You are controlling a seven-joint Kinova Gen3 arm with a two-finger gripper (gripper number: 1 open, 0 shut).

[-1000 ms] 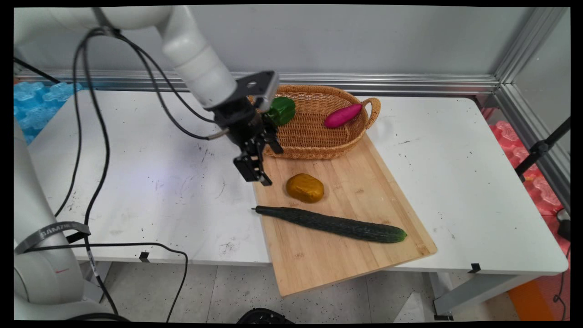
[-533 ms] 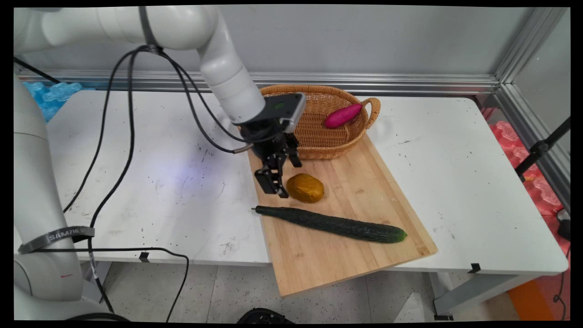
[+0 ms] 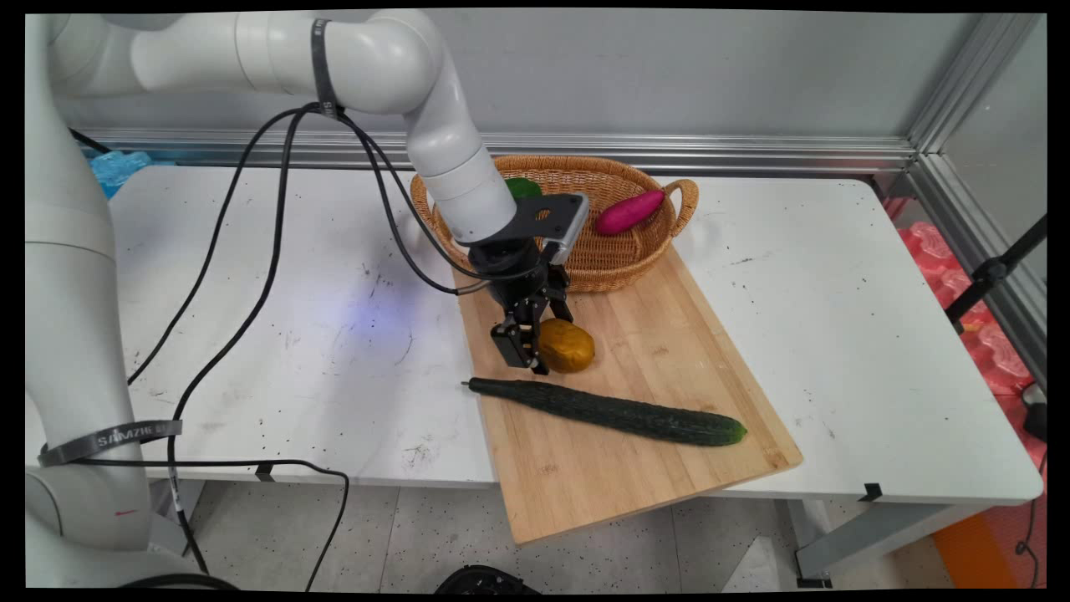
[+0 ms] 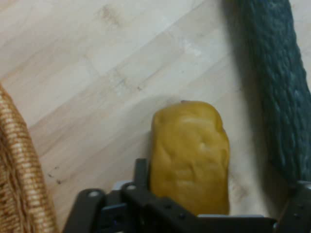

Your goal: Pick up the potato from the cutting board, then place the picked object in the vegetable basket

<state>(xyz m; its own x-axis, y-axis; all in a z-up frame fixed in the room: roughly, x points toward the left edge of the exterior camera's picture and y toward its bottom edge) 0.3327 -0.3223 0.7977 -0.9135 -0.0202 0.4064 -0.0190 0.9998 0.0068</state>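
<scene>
Next, my gripper grabs the yellow potato by its long sides, to put the potato into the wicker basket (image 3: 602, 256).
A yellow-brown potato (image 3: 570, 346) lies on the wooden cutting board (image 3: 660, 334). My gripper (image 3: 537, 339) is low over the board and open, one finger on each side of the potato. In the hand view the potato (image 4: 189, 155) sits between the left finger (image 4: 141, 174) and the right finger (image 4: 301, 191). Whether the fingers touch it I cannot tell. A long dark green cucumber (image 3: 610, 411) lies just in front of the potato, and in the hand view the cucumber (image 4: 281, 87) runs along the right side.
A wicker basket (image 3: 598, 266) stands at the board's far end, holding a purple sweet potato (image 3: 629, 211) and a green pepper (image 3: 522, 187), mostly hidden by the arm. The basket's rim (image 4: 19, 165) shows at the left of the hand view. Black cables (image 3: 251, 251) hang over the table's left half.
The gripper has moved right and down from the board's left edge to the potato, and its fingers now straddle it. The potato, cucumber and basket have not moved.
</scene>
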